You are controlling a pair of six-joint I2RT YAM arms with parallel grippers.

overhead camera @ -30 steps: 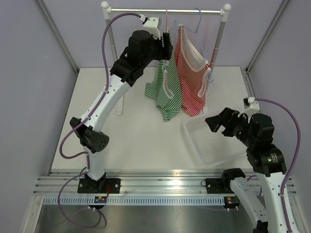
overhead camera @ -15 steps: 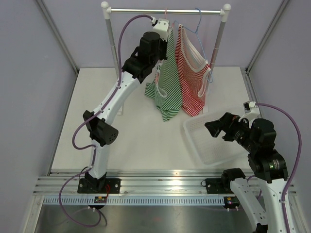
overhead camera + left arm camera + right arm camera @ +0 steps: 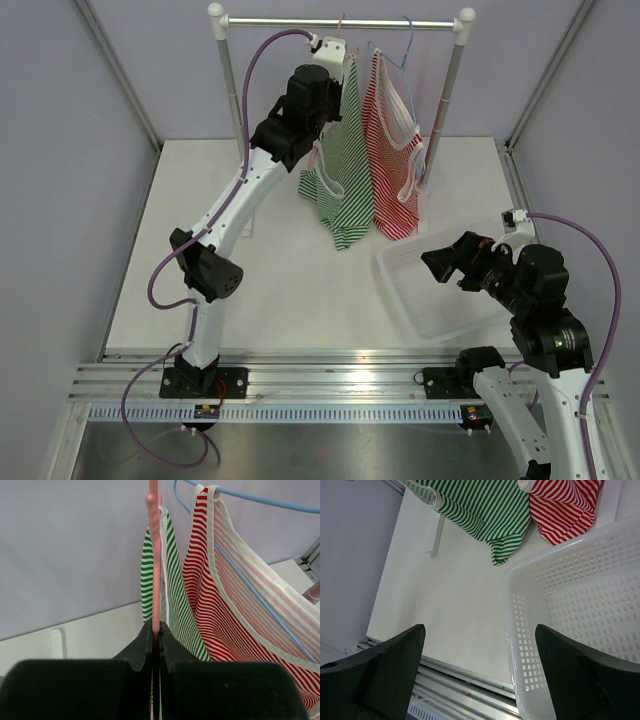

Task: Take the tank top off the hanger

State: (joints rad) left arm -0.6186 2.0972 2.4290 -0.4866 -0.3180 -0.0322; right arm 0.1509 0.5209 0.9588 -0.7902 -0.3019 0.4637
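Note:
The robot's right gripper needs to take the green-striped tank top by its shoulder strap next, so that the pink hanger [image 3: 155, 555] stays free to be pulled out.
Two tank tops hang from the rail [image 3: 340, 21]. The green-striped tank top [image 3: 340, 170] [image 3: 175, 595] is on a pink hanger [image 3: 155, 555], and the red-striped tank top [image 3: 393, 160] [image 3: 220, 605] is on a blue hanger [image 3: 260, 501]. My left gripper [image 3: 345, 62] [image 3: 156, 630] is raised just under the rail, shut on the pink hanger's thin rod beside the green top's strap. My right gripper [image 3: 435, 262] [image 3: 480, 630] hovers well above the back left part of the basket, open and empty.
A white perforated basket [image 3: 420, 310] [image 3: 520, 645] lies on the table at the right, below the hanging tops. The rack's white posts [image 3: 228, 90] stand at the back, left and right. Grey walls close in both sides.
My left gripper moved down to the pink hanger and shut on its rod. The green top's near strap swung a little to the left. The right arm shifted slightly and stayed open.

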